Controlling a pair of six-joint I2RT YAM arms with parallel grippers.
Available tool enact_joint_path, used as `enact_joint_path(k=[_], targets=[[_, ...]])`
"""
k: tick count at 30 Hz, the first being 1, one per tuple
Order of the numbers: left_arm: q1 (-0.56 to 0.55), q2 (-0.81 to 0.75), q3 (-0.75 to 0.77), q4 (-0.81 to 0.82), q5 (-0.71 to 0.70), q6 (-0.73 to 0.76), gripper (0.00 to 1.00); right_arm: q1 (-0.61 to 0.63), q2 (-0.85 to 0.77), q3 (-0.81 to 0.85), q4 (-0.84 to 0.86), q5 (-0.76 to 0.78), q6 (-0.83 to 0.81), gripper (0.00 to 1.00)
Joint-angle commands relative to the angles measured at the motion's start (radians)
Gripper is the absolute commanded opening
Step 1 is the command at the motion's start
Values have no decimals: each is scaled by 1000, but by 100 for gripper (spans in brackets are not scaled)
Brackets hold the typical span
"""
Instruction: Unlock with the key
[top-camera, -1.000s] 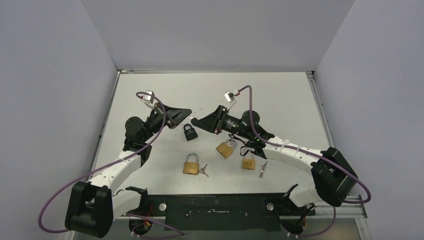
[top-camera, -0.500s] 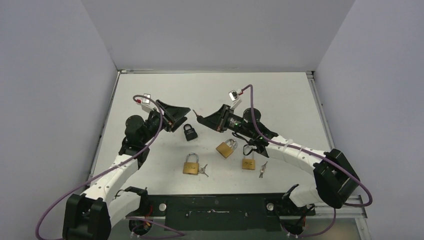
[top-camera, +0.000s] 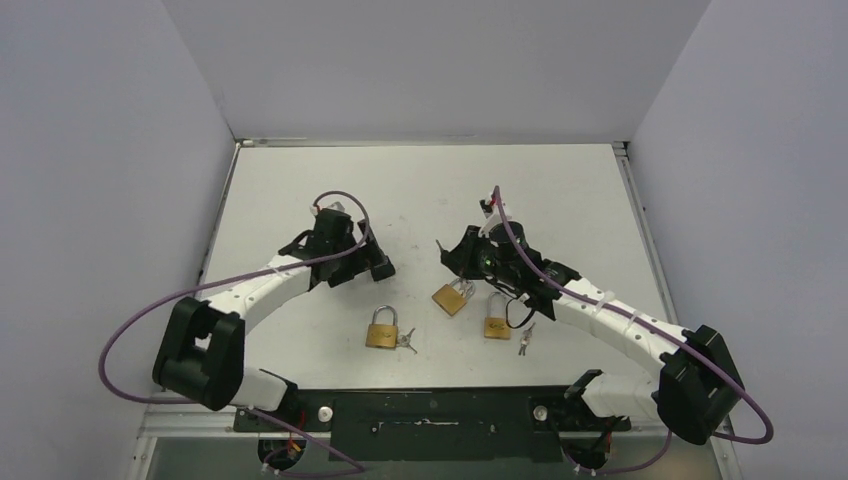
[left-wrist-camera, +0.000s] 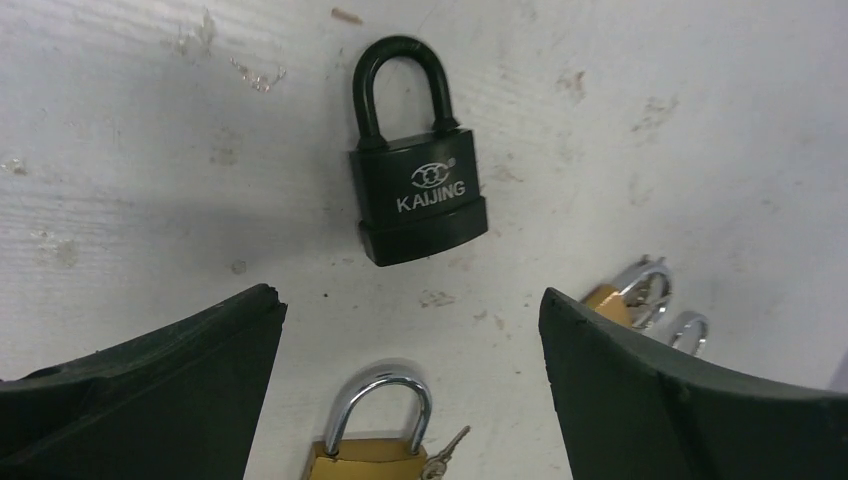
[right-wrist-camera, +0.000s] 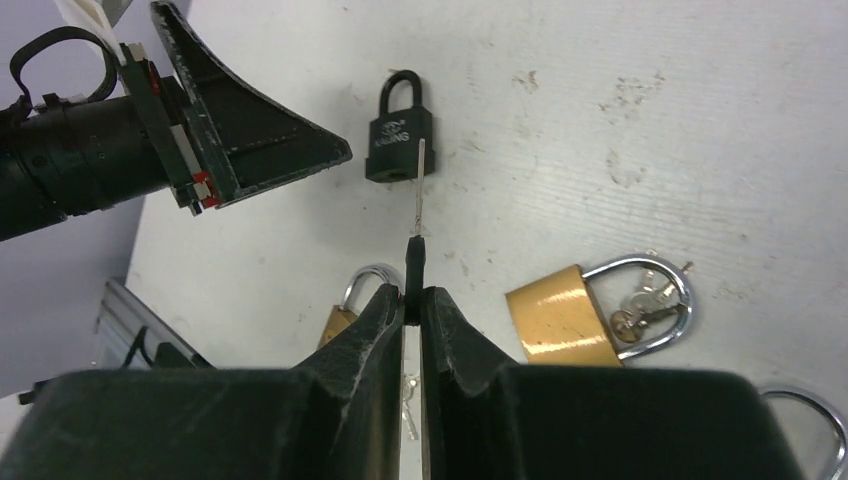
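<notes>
The bottom and the shackle of the black padlock have to stay free to unlock it with the key, so my left gripper needs to grab the padlock by the sides of its body next.
A black padlock (left-wrist-camera: 420, 190) lies flat on the white table, its shackle pointing away from me. In the left wrist view my left gripper (left-wrist-camera: 410, 300) hangs over it, open wide, with nothing between its fingers (left-wrist-camera: 150, 385). My right gripper (right-wrist-camera: 413, 295) is shut on a key (right-wrist-camera: 416, 245). It grips the key's dark head, and the silver blade points at the bottom of the black padlock (right-wrist-camera: 400, 135) without touching it. In the top view the right gripper (top-camera: 447, 252) is to the right of the left one.
Three brass padlocks lie on the near half of the table (top-camera: 300, 190): one with keys beside it (top-camera: 381, 330), one with keys on its shackle (right-wrist-camera: 575, 315), one further right (top-camera: 497, 322). Loose keys (top-camera: 524, 340) lie next to that one.
The left gripper has opened and swung down over the black padlock. The right gripper has shut on the key and drawn back to the right, away from the left gripper.
</notes>
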Motion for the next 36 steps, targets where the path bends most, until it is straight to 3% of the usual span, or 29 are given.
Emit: enact_joint_path(k=[1,6,12,19,21,26,30,34,36], targets=[[-68,115,101,-80,-151,21,97,-14,-11,12,-96,55,-91,0],[-127,270,178,-93,-200,-39,97,-19,10,39,-157,40,-146,0],[-188,372,263,-164,-354,-136,95,-24,22,29,-170,21,-174,0],[-220,522,426,-403,-494,-224,83,-28,30,20,-159,22,-177,0],[-221,542,437,-428,-505,-226,76,-29,27,16,-151,20,-174,0],[-218,535,423,-366,-424,-171,31,-30,14,13,-151,37,-165,0],[-196,463,398,-260,-291,-115,9,-30,-2,21,-164,60,-166,0],[-141,313,347,-94,-48,-94,1,-31,-20,51,-183,75,-203,0],[-97,220,292,78,110,-134,0,-33,-30,70,-186,77,-230,0]])
